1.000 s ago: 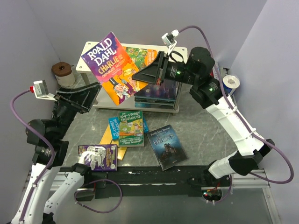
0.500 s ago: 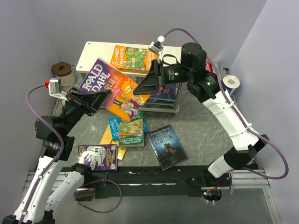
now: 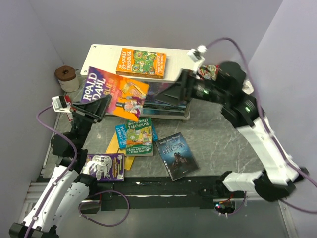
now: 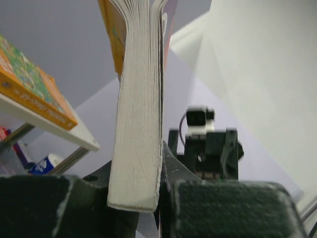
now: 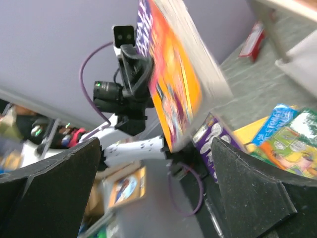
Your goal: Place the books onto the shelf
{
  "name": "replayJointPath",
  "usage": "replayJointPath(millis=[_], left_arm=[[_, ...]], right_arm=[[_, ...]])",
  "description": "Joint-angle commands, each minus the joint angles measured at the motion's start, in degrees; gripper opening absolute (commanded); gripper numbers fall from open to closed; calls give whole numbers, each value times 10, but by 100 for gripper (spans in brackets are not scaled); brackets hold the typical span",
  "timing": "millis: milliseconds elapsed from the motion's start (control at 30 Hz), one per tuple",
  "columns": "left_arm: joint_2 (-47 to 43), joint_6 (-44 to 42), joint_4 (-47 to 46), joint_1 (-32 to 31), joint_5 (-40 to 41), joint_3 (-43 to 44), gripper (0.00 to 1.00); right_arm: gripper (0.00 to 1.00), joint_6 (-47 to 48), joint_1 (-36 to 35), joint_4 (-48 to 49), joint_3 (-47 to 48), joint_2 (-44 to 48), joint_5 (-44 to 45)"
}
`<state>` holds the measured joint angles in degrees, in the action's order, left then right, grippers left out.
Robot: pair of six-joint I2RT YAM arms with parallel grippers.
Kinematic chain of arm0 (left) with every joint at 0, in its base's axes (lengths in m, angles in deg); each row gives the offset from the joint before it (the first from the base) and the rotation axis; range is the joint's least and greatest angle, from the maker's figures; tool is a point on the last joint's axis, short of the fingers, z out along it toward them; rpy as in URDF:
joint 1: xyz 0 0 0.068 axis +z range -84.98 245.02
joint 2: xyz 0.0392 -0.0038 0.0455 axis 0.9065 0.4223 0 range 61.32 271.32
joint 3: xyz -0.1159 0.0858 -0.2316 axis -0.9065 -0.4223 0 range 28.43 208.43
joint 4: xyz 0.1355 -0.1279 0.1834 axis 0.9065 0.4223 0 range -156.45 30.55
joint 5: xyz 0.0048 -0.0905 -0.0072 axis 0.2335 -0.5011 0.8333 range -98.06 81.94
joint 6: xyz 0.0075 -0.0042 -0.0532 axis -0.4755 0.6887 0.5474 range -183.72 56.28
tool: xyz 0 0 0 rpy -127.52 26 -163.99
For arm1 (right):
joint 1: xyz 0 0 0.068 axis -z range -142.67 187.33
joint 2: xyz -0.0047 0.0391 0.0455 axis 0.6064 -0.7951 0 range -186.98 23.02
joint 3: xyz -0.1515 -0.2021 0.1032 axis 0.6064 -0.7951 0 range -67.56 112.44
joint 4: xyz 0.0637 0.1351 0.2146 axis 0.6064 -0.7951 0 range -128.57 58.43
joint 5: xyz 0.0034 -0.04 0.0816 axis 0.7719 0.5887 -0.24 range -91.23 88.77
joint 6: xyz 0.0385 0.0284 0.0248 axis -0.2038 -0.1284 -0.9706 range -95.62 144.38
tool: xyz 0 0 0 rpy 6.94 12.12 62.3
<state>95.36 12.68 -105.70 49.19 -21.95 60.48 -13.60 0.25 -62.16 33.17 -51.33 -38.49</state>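
Note:
My right gripper grabs the Roald Dahl book by its orange end [image 3: 137, 100] next. The book's purple end is still held in my left gripper, so the orange end is the free one.
My left gripper [image 3: 100, 106] [image 4: 143, 198] is shut on the lower edge of the Roald Dahl book [image 3: 116, 93] [image 4: 138, 119], holding it tilted in front of the shelf [image 3: 99, 53]. The right gripper [image 3: 179, 91] [image 5: 153, 188] stands open to the right of that book [image 5: 173, 84], with nothing between its fingers. An orange Treehouse book [image 3: 141, 62] [image 4: 34, 84] lies on the shelf's top board. Dark books [image 3: 168, 103] lie on the lower board. On the table lie a green Treehouse book [image 3: 138, 136], a blue one [image 3: 120, 137], a yellow one [image 3: 115, 149], a castle-cover book [image 3: 177, 155] and a purple one [image 3: 104, 166] [image 5: 218, 139].
A brown-topped roll [image 3: 65, 75] stands left of the shelf near the wall. A red patterned book [image 3: 212, 72] lies behind the right arm. Purple-grey walls close in on the left, back and right. The arms' base rail [image 3: 163, 188] runs along the near edge.
The right gripper opened, let go of the Roald Dahl book and drew back to the right. The left gripper closed on the book, which dropped lower and leftward.

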Motion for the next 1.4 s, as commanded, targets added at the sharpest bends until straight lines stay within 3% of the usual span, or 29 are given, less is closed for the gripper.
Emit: replayJointPath(millis=[0, 233, 633, 933, 1167, 1300, 1367], left_arm=[[2, 65, -100, 2, 111, 52, 1], [33, 62, -94, 2, 107, 105, 1], [67, 77, -91, 2, 87, 116, 1], [74, 65, -74, 3, 92, 125, 1], [98, 90, -90, 1, 59, 133, 1], [112, 103, -97, -1, 40, 136, 1], [116, 91, -67, -1, 33, 149, 1]], right_arm=[[99, -38, 0, 115, -87, 104, 103], [100, -83, -7, 228, -160, 90, 68], [99, -84, -42, 201, 2, -44, 55], [100, -76, -48, 249, -52, -17, 82], [99, -73, -55, 226, 15, -81, 51], [81, -68, -55, 206, 77, -124, 31], [63, -63, -55, 197, 97, -143, 24]])
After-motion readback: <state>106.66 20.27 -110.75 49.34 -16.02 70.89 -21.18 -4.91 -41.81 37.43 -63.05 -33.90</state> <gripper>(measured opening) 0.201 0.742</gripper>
